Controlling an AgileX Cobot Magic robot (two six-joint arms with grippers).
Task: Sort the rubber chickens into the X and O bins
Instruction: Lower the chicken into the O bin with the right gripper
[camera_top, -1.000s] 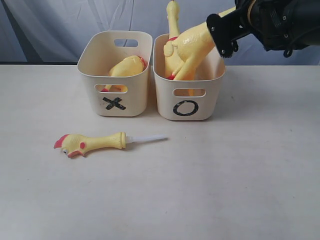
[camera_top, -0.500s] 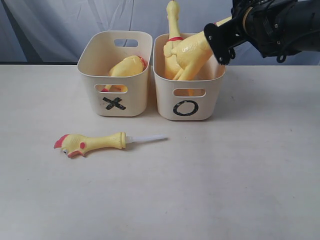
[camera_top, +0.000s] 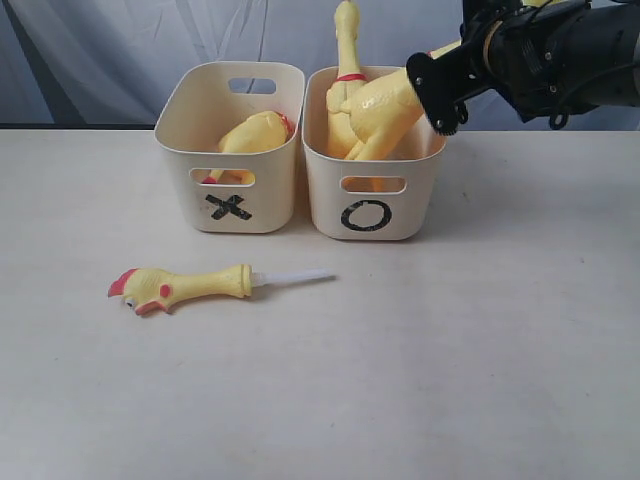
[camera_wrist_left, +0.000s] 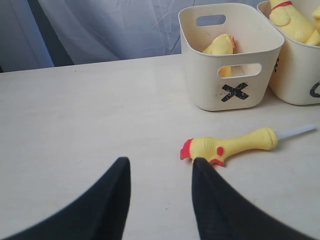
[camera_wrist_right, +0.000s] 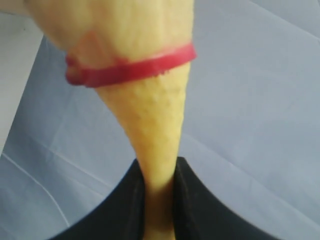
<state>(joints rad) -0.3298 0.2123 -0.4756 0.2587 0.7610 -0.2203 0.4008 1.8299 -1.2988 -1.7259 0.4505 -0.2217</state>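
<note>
The chicken's lower body (camera_top: 383, 125) is inside the O bin (camera_top: 400, 200) and leans at the bin's rim, so the chicken would stay in there and the robot's right gripper should open.
The cream X bin (camera_top: 180, 150) holds one yellow rubber chicken (camera_top: 255, 133). Beside it, the O bin (camera_top: 400, 200) holds a chicken standing with its neck up (camera_top: 346, 40). My right gripper (camera_top: 437, 90) is shut on the thin neck of a second large, red-collared chicken (camera_top: 378, 105), whose body hangs tilted over the O bin's rim and into it. The right wrist view shows the fingers (camera_wrist_right: 159, 167) clamped on that neck (camera_wrist_right: 155, 125). A small chicken with a white stem (camera_top: 180, 285) lies on the table. My left gripper (camera_wrist_left: 160, 162) hangs open well above the table.
The two bins stand side by side at the back of the pale table (camera_top: 420, 350), before a grey-blue cloth backdrop (camera_top: 100, 50). The left wrist view shows the X bin (camera_wrist_left: 200, 85) and part of the O bin (camera_wrist_left: 295, 80) beyond the small chicken.
My right gripper has moved slightly left and down, lowering the held chicken further into the O bin. The O bin has shifted a little to the left. The small chicken has not moved.
</note>
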